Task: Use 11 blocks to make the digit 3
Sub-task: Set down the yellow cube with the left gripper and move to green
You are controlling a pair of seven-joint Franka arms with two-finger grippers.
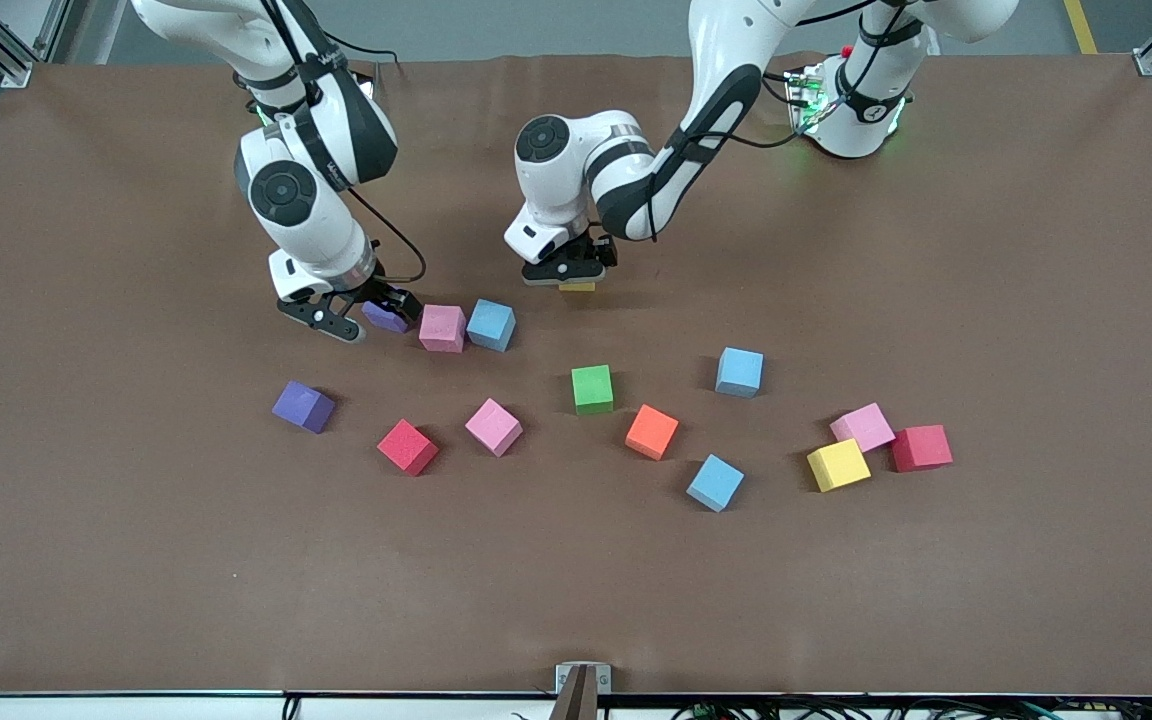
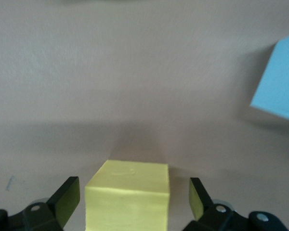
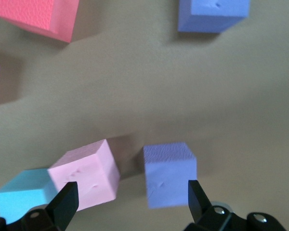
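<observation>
I need to take hold of the purple block by its opposite sides with my right gripper next, so that I can add a piece to the digit 3.
My left gripper is open, low over a yellow block on the table. In the left wrist view that yellow block sits between the fingers of the left gripper with a gap on each side. My right gripper is open and low at a purple block, which stands in a row with a pink block and a light blue block. In the right wrist view the purple block lies inside the right gripper, close to one finger, with the pink block by the other.
Nearer the front camera lie loose blocks: purple, red, pink, green, orange, two light blue. Toward the left arm's end cluster pink, yellow and red.
</observation>
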